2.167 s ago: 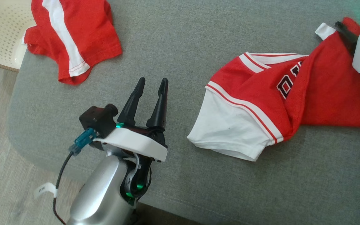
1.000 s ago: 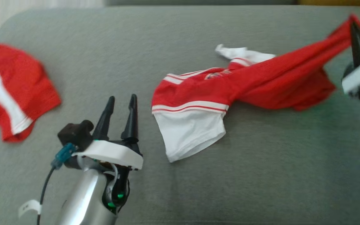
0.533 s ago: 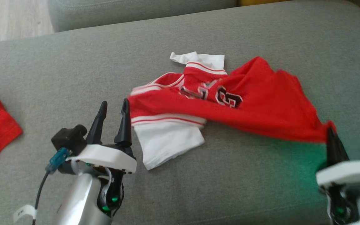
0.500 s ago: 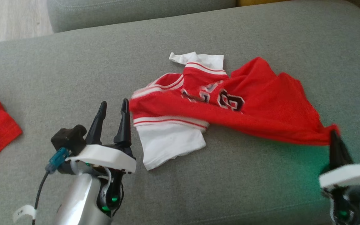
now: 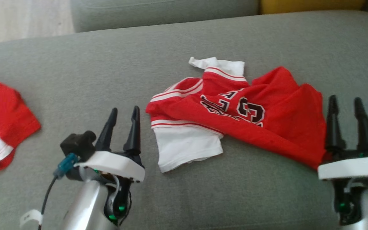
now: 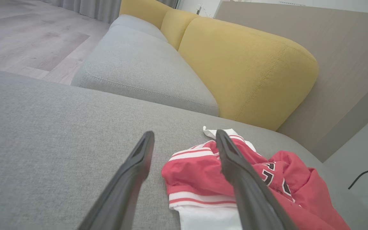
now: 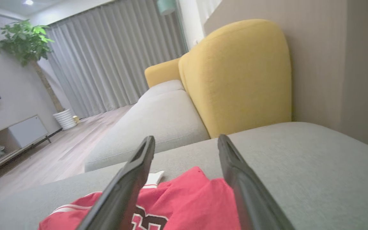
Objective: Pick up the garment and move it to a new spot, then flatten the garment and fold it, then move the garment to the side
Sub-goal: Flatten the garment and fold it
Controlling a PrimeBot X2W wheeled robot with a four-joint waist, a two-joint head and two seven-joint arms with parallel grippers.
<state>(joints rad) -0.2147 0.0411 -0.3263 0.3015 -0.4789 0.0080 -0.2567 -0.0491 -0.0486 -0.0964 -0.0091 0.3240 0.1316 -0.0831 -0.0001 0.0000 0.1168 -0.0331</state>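
I will next take hold of the crumpled jersey on the grey cushion by its red bottom hem (image 5: pixel 321 115) with my right gripper, so that I can flatten it.
The garment (image 5: pixel 260 118) is a red jersey with white sleeves and black lettering, lying crumpled in the middle of the grey cushion (image 5: pixel 107 67). It also shows in the left wrist view (image 6: pixel 200 172) and the right wrist view (image 7: pixel 184 204). My right gripper (image 5: pixel 345 102) stands open at the jersey's right edge, its fingers apart and nothing between them. My left gripper (image 5: pixel 124 112) is open too, just left of the white sleeve (image 5: pixel 187 147) and not touching it.
A second red and white garment (image 5: pixel 2 121) lies at the cushion's left end. Behind are another grey seat (image 6: pixel 139 70) and yellow back cushions (image 6: pixel 244 70). Wooden floor (image 5: pixel 21 19) lies past the cushion's far left corner.
My right gripper has let go of the jersey's hem and opened; the stretched cloth has dropped and bunched on the cushion. The head camera has shifted. The left gripper has moved a little.
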